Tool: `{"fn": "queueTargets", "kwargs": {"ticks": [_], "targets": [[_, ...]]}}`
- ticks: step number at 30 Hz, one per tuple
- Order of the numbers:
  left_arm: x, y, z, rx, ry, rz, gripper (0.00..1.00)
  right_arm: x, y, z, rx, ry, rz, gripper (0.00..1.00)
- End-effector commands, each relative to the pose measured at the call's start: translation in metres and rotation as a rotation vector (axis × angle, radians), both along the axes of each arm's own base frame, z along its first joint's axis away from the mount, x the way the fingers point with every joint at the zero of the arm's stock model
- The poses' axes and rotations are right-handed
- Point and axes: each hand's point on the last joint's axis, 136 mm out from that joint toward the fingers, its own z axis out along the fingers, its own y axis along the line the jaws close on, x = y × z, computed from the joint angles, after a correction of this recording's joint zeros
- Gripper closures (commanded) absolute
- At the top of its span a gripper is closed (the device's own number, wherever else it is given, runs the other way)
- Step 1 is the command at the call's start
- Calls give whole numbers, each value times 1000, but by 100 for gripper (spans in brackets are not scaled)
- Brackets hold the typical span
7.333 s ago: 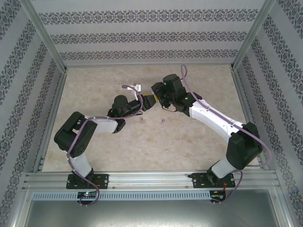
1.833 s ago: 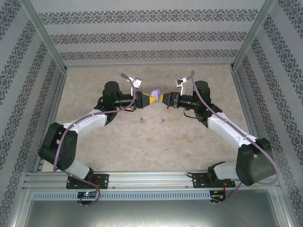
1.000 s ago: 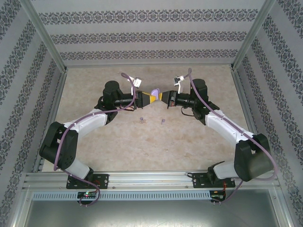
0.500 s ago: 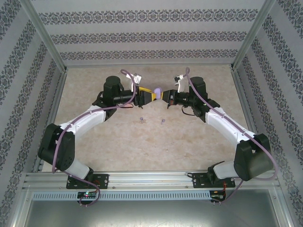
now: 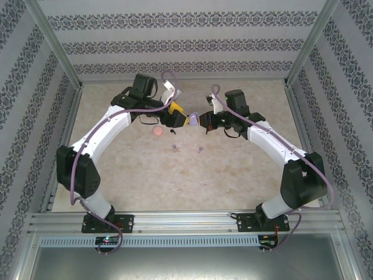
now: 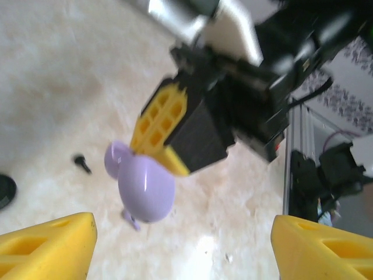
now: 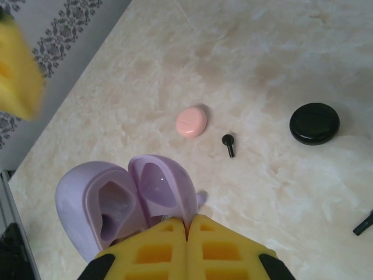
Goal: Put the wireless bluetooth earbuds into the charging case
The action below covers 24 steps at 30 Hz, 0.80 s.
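Observation:
The case's open lid and hollows should stay free to insert earbuds. My left gripper will grab the pale purple charging case by its lower body [image 5: 193,119] [image 6: 147,189] next.
The pale purple charging case [image 7: 131,201] hangs above the table with its lid open and its hollows showing. My right gripper [image 7: 187,224] is shut on the lid's edge; from above the case [image 5: 193,119] sits at the right gripper [image 5: 202,120]. My left gripper [image 6: 183,251] is open and empty, its yellow fingertips [image 6: 49,248] wide apart and short of the case [image 6: 145,188]. From above, the left gripper [image 5: 175,114] is just left of the case. A black earbud [image 7: 228,144] lies on the table. Two tiny buds [image 5: 173,148] [image 5: 200,150] lie nearer the arms.
A shut pink case [image 7: 192,121] lies on the table, seen from above as the pink case [image 5: 157,132] under the left arm. A shut black case [image 7: 315,123] lies beyond it. Another black bud [image 7: 364,223] is at the frame's edge. Metal rails border the table [image 5: 233,175].
Both grippers held the purple case between them. The left gripper has let go, opened and drawn up and back, uncovering the pink case. The right gripper still holds the purple case.

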Motion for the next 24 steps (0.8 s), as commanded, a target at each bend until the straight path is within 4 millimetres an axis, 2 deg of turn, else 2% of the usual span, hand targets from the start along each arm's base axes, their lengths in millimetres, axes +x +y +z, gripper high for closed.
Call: {"fn": "queueTargets", "kwargs": {"ticks": [1,5,10,16,24], "targets": [[-17,9,-19,55,90,-89,23,-6,8,2,-21,-31,96,100],[-13,9,-27,42,139,-114,23,-17,14,-4,-41,-21,140,100],[-9,5,-32,10,184,-140,25,-26,22,-3,-34,-29,166,100],[-9,-2,-33,-37,251,-186,31,-29,29,-2,-42,-36,181,100],[-14,-3,-40,-46,297,-210,32,-28,32,3,-36,-48,185,100]]}}
